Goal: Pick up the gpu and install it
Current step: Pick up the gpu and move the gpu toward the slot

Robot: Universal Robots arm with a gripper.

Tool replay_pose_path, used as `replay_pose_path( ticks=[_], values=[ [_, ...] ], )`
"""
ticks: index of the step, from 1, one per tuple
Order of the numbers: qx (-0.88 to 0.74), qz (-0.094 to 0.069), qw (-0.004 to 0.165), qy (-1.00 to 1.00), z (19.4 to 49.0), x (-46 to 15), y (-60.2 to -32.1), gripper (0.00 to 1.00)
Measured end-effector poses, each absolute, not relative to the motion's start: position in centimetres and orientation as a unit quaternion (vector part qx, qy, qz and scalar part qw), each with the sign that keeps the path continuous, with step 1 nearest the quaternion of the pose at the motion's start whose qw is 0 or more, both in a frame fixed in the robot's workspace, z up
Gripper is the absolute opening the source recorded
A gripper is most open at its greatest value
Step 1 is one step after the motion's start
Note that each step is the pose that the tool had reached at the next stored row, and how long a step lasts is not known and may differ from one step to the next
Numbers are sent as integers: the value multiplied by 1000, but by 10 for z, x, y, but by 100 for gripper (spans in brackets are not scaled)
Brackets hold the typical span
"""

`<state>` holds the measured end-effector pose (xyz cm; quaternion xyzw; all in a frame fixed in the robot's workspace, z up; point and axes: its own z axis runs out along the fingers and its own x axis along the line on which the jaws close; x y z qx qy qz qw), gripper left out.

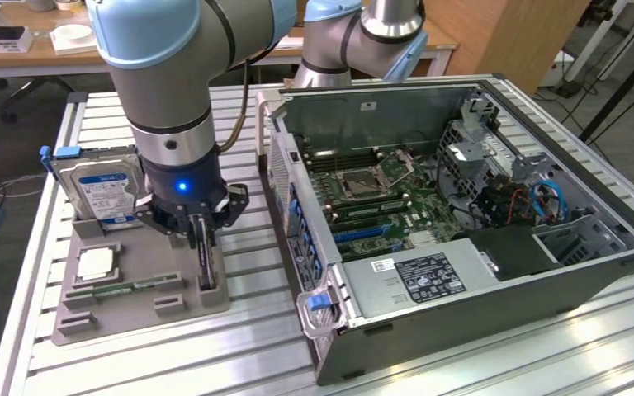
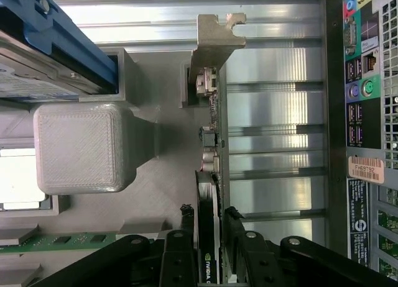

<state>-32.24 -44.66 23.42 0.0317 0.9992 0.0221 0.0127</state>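
The GPU stands on edge in its slot, so the gripper should pick it up next by the flat sides of its black shroud (image 2: 208,231).
The gpu (image 1: 205,266) stands on edge in a slot of the grey holder (image 1: 130,312), at the exterior view's left of the computer case (image 1: 482,264). It is a thin dark card; its silver bracket (image 2: 214,41) shows in the wrist view. My gripper (image 1: 201,235) is lowered straight over the card. In the wrist view the gripper (image 2: 209,215) has one black finger (image 2: 186,222) on each side of the gpu (image 2: 214,119), but it is not yet closed on the card. The card still rests in its slot.
A silver hard drive (image 1: 99,190) with blue rails stands upright at the holder's back. A green memory stick (image 1: 135,287) and a square chip (image 1: 95,264) lie in the holder. The open case shows its motherboard (image 1: 372,198). Slatted aluminium table (image 1: 240,355) all around.
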Motion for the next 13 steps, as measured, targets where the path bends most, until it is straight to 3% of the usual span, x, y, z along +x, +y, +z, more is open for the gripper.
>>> replay_pose_path(
  ticks=[13],
  values=[
    [32,22,13,999,234,-322,-447,26]
  ],
)
